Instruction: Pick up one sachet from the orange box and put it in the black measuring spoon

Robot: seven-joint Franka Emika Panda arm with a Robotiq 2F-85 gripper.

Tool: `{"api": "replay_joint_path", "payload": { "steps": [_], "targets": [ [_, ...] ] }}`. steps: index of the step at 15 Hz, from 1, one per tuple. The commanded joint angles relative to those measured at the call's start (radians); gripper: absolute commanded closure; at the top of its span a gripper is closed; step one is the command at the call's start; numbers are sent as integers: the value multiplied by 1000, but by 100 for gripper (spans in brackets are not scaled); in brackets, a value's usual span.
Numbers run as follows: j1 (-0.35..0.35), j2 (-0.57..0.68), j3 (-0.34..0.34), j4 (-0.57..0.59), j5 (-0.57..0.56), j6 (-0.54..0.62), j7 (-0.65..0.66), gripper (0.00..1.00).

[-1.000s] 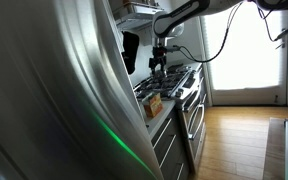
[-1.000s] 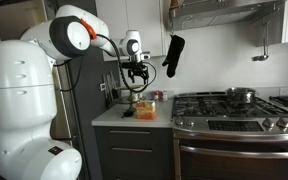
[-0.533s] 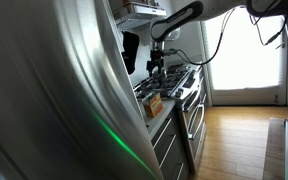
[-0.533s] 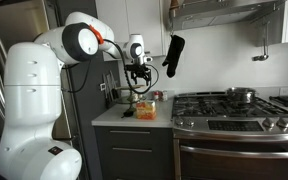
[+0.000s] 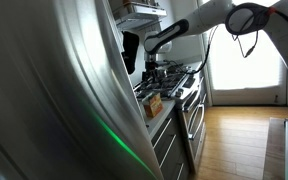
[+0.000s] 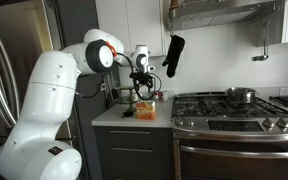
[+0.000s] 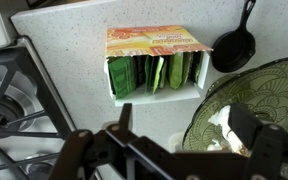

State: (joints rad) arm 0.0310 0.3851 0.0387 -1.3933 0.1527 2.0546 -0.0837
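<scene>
I next need to pinch one green sachet from the orange box point(image 6: 145, 111) by its exposed top edge, across its thin sides, to move it into the small black skillet.
The orange box point(image 7: 154, 65) lies open on the speckled counter, with several green sachets point(image 7: 144, 75) standing inside it. The small black skillet lies just to its right, touching nothing I can see. My gripper point(image 7: 184, 132) is open and empty, hovering above the counter below the box in the wrist view. One finger is over the bare counter and the other over a green patterned dish point(image 7: 269, 95). In both exterior views the gripper point(image 6: 142, 88) point(image 5: 152, 72) hangs above the box point(image 6: 145, 111) point(image 5: 154, 103).
A gas stove point(image 6: 234, 110) with a pot point(image 6: 241, 95) stands beside the counter; its grates show in the wrist view point(image 7: 14, 105). A black oven mitt point(image 6: 172, 55) hangs on the wall. A steel fridge point(image 5: 54, 100) fills one side.
The arm has swung toward the stove and the gripper has come down closer to the counter over the box. The jaws stay open and empty.
</scene>
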Motion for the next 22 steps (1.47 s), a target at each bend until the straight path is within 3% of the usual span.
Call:
{"api": "replay_joint_path", "payload": {
  "steps": [1,5,6,8,16,22],
  "targets": [
    [-13,100,17,115,10,-41,-7,27],
    [-10,163,17,176,-4,-64,-2,50],
    [-9,177,14,188,-10,-67,1,61],
    [-9,201,15,210,-13,-79,0,66],
    [-6,271,9,286,-23,-154,19,62],
    [-7,309,7,345,-24,-228,30,76]
  ]
}}
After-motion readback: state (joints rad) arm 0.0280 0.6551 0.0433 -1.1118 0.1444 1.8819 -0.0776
